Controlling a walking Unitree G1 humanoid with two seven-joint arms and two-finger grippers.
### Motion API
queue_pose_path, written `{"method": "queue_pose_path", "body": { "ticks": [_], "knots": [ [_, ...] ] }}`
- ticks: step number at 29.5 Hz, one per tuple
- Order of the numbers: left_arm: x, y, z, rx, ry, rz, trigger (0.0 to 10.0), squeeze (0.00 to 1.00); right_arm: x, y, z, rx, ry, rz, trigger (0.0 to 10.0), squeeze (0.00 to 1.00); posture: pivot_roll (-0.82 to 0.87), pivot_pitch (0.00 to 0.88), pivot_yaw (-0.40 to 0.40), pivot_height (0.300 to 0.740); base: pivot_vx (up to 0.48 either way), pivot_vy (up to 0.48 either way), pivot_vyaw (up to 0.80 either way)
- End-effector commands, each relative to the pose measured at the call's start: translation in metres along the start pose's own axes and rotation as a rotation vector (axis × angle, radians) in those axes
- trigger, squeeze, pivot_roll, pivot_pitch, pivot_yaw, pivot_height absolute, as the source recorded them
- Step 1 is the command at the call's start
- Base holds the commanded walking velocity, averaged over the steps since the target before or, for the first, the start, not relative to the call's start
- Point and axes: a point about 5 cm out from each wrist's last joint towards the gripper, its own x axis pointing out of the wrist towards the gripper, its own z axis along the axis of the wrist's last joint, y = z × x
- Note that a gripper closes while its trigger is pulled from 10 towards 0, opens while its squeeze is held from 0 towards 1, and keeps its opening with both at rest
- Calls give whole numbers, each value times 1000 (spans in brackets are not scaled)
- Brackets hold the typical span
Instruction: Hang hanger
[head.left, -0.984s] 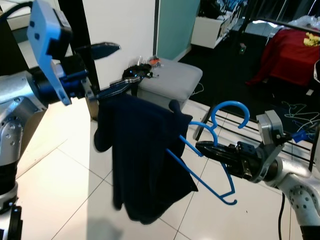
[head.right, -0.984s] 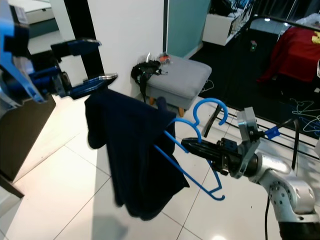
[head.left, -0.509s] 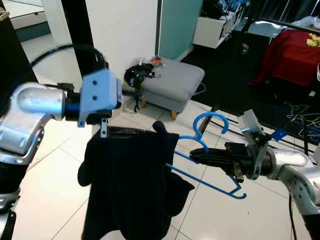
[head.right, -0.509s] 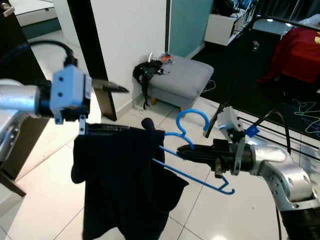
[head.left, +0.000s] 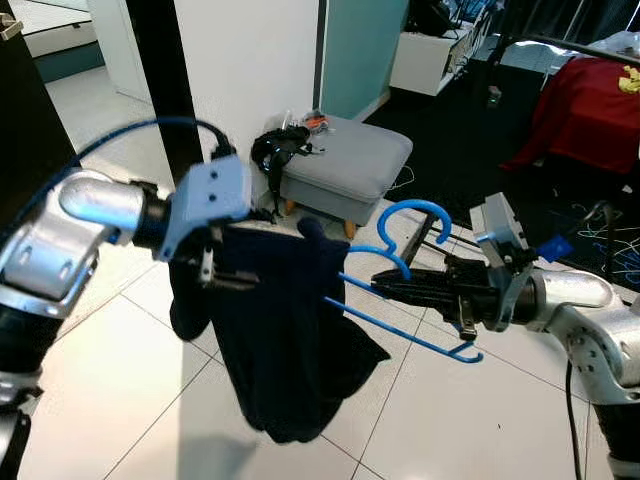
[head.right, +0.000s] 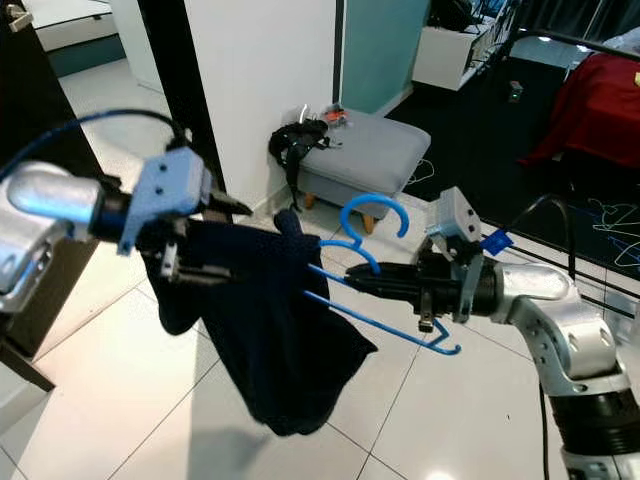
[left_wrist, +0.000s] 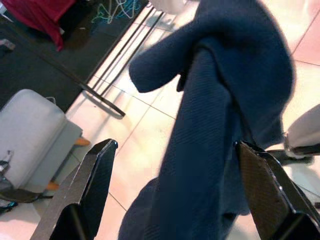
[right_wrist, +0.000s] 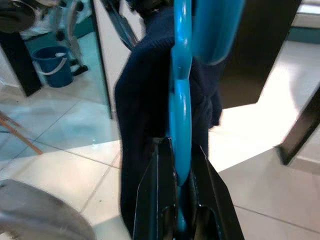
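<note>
I need to grip the garment by its folded upper edge (head.left: 256, 238) with my left gripper next, while the garment's loose body (head.left: 295, 375) hangs slack below.
A blue plastic hanger (head.left: 409, 213) points its hook up, and one arm of it runs into a dark navy garment (head.left: 285, 340). My right gripper (head.left: 387, 288) is shut on the hanger just below the hook; the blue neck sits between its fingers (right_wrist: 161, 165) in the right wrist view. My left gripper (head.right: 215, 240) is open, with its fingers (left_wrist: 82, 195) spread wide. The garment (left_wrist: 215, 125) is between them and hangs from the hanger down towards the tiled floor.
A grey footstool (head.left: 350, 165) with a black tangle of straps (head.left: 275, 148) stands behind, by a white wall corner (head.left: 250, 70). Black rack rails (head.left: 437, 228) lie on the floor at right, with a red cloth (head.left: 580, 110) beyond. A dark door edge (head.left: 25, 130) is at left.
My left arm came down from high on the left and turned, bringing its open gripper around the garment already on the hanger. My right gripper kept its hold on the hanger and shifted slightly left.
</note>
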Motion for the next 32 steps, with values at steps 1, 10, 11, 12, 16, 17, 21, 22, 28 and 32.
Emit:
{"method": "queue_pose_path", "body": {
  "ticks": [1, 10, 11, 12, 16, 17, 21, 22, 28, 32],
  "knots": [
    [-11, 9, 3, -18, -12, 82, 10000, 0, -1, -8, 6, -36, -34, -59, 10000, 0, 50, 66, 8, 740, 0, 0, 0],
    [-23, -12, -10, -4, 80, -10, 10000, 0, 1, -7, 9, -22, -70, -23, 10000, 0, 51, 85, -4, 740, 0, 0, 0],
    [-23, -12, -10, -4, 80, -10, 10000, 0, 1, -7, 9, -22, -70, -23, 10000, 0, 51, 85, -4, 740, 0, 0, 0],
    [-22, -13, -10, -7, 81, -16, 10000, 0, 1, -8, 10, -22, -72, -24, 10000, 0, 51, 85, -4, 740, 0, 0, 0],
    [-16, -20, -12, 26, 107, -65, 10000, 0, 1, -7, 10, -22, -74, -17, 10000, 0, 53, 80, -6, 740, 0, 0, 0],
    [-12, -22, -12, 37, 115, -71, 10000, 0, 3, -5, 8, -17, -75, -11, 10000, 0, 56, 79, -8, 740, 0, 0, 0],
    [-3, -19, -8, 38, 95, -41, 10000, 0, 10, 0, 5, -5, -76, 18, 10000, 0, 55, 74, -3, 740, 0, 0, 0],
    [-1, -17, -7, 40, 89, -35, 10000, 0, 11, 2, 4, -2, -77, 27, 10000, 0, 55, 74, -3, 740, 0, 0, 0],
    [7, -18, -3, 27, 62, -72, 10000, 0, 16, 5, 2, -5, -50, 67, 10000, 0, 52, 70, 5, 740, 0, 0, 0],
    [9, -20, -3, 17, 58, -96, 10000, 0, 17, 5, 2, -8, -45, 71, 10000, 0, 50, 71, 7, 740, 0, 0, 0]
  ]
}}
